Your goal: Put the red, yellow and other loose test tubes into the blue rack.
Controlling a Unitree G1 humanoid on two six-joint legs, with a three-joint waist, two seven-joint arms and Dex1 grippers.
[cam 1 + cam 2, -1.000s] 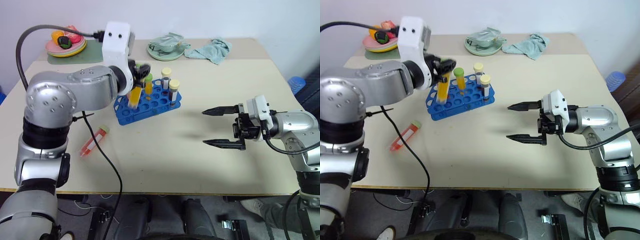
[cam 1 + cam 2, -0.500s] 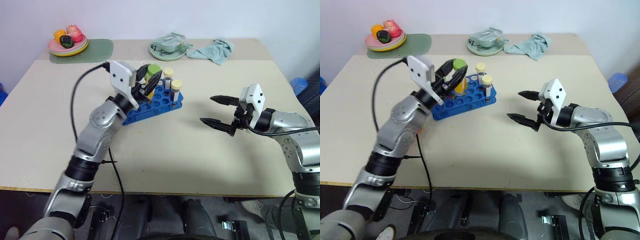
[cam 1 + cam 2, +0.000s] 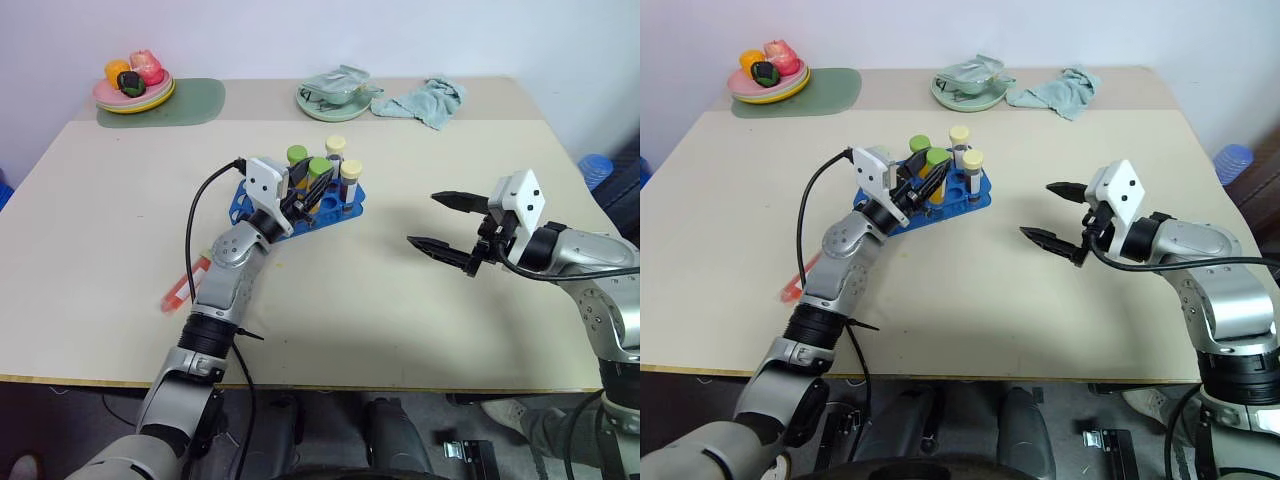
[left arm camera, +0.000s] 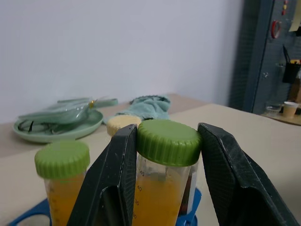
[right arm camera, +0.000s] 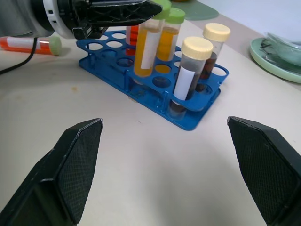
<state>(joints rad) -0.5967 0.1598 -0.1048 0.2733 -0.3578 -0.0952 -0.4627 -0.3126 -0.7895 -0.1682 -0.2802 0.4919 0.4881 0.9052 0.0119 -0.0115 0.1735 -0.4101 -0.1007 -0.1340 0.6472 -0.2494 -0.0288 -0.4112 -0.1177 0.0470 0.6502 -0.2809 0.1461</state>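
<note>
I should open my left gripper now, because the yellow test tube [image 4: 162, 197] has its lower end in the blue rack and would stay upright.
The blue rack [image 3: 262, 222] stands mid-table. My left gripper [image 3: 312, 183] is shut on the green cap of a yellow test tube [image 4: 162, 197], which stands upright with its lower end in a rack hole [image 5: 137, 79]. A second yellow tube with a green cap [image 3: 297, 156] and two dark tubes with pale-yellow caps [image 3: 349, 172] [image 3: 334, 146] stand in the rack beside it. The red test tube [image 3: 182, 287] lies loose on the table, left of my left forearm. My right gripper [image 3: 422, 218] hovers open to the right of the rack, holding nothing.
At the back of the table are a plate of toy fruit [image 3: 133, 90] on a green mat [image 3: 190, 100], a pale-green dish [image 3: 335, 97] and a teal cloth [image 3: 425, 100]. Bare tabletop [image 3: 350, 290] lies between the rack and the front edge.
My left arm has come down from high in front of the camera, lowering the yellow tube to the rack. The right gripper has turned a little and stayed open.
</note>
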